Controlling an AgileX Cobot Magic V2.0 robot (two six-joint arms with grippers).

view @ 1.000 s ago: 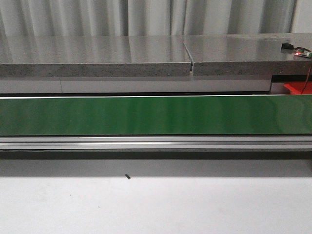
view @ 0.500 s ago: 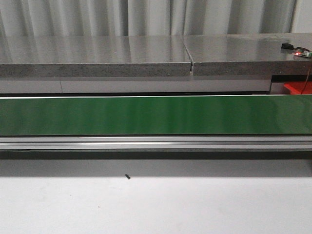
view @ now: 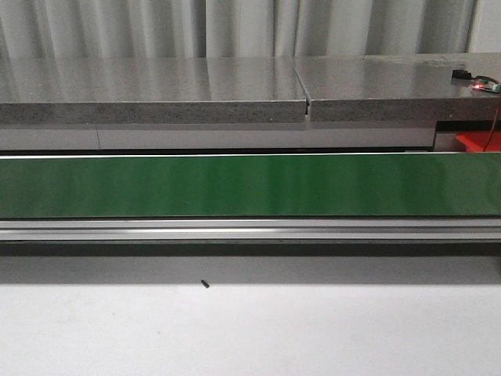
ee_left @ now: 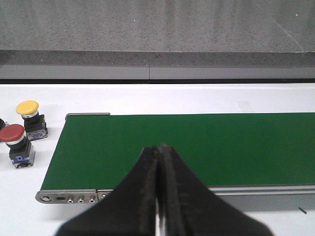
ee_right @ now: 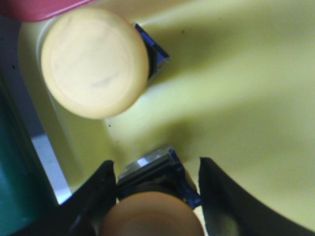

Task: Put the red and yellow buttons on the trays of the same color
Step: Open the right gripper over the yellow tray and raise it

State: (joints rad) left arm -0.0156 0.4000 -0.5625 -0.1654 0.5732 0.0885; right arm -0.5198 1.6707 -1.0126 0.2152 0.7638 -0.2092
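Note:
My right gripper should open now. The yellow button's dark base (ee_right: 157, 169) is at the bottom of the yellow tray, so the button would stand.
In the right wrist view my right gripper (ee_right: 157, 169) is shut on a yellow button (ee_right: 152, 214), its cap pressed between both fingers just above the floor of the yellow tray (ee_right: 236, 98). A second yellow button (ee_right: 93, 61) stands in that tray. An edge of the red tray (ee_right: 39, 7) shows beside it. In the left wrist view my left gripper (ee_left: 159, 147) is shut and empty above the green conveyor belt (ee_left: 206, 142). A yellow button (ee_left: 28, 109) and a red button (ee_left: 12, 133) stand on the white table off the belt's end. Neither gripper appears in the front view.
The green belt (view: 250, 185) runs the full width of the front view, with a metal rail (view: 250, 229) in front and a grey stone ledge (view: 156, 86) behind. A red object (view: 477, 141) sits at the far right. White table (view: 250, 329) lies in front.

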